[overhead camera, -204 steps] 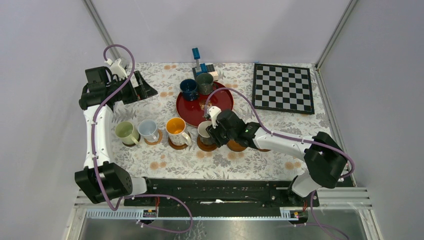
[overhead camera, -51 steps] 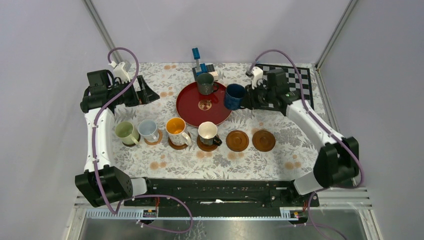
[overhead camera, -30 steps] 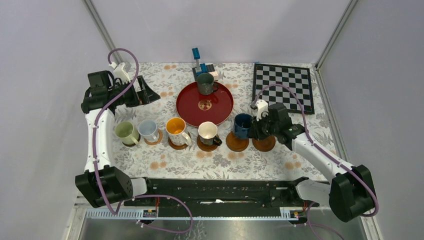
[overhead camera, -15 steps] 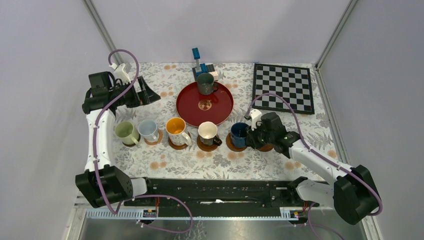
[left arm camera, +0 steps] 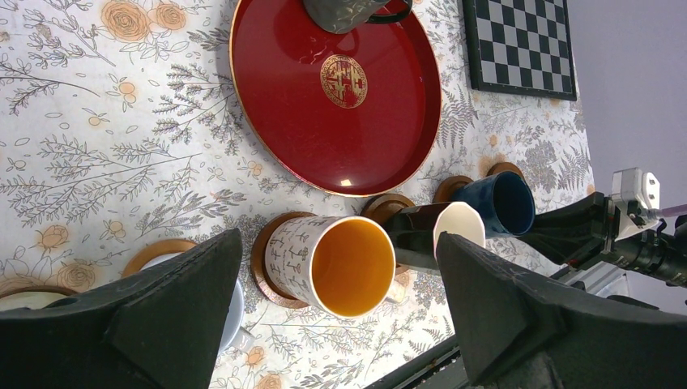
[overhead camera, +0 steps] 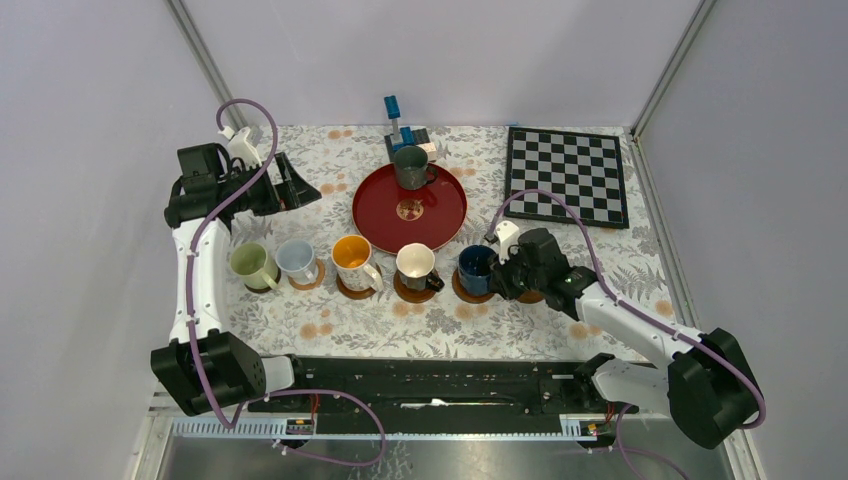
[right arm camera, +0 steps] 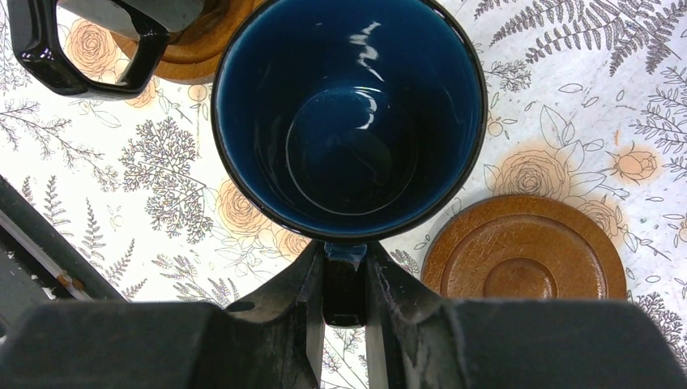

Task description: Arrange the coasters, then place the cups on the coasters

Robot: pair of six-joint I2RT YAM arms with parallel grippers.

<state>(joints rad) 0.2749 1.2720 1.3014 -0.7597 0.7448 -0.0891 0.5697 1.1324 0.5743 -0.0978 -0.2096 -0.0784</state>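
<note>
The dark blue cup is upright over the brown coaster [overhead camera: 464,292] and would end on that coaster, so it is now time for my right gripper to open.
My right gripper [right arm camera: 344,261] is shut on the handle of the dark blue cup [overhead camera: 476,268], which is upright over a brown coaster [overhead camera: 464,292]; I cannot tell whether they touch. Just right of it lies an empty coaster [right arm camera: 522,253]. In a row to the left, the black cup [overhead camera: 413,266], patterned cup [overhead camera: 352,260], light blue cup [overhead camera: 295,260] and pale green cup [overhead camera: 250,266] stand on coasters. A dark grey-green cup [overhead camera: 410,166] stands on the red tray [overhead camera: 385,220]. My left gripper [overhead camera: 296,183] hangs open and empty at the far left.
A chessboard [overhead camera: 566,176] lies at the back right. A small blue-topped object [overhead camera: 398,122] stands behind the tray. The black rail [overhead camera: 420,378] of the arm bases runs along the near edge. The right arm [overhead camera: 620,315] stretches across the front right.
My right gripper has carried the dark blue cup from beside the tray down over the coaster right of the black cup, easing left and lower in the last half second. The left arm stays still.
</note>
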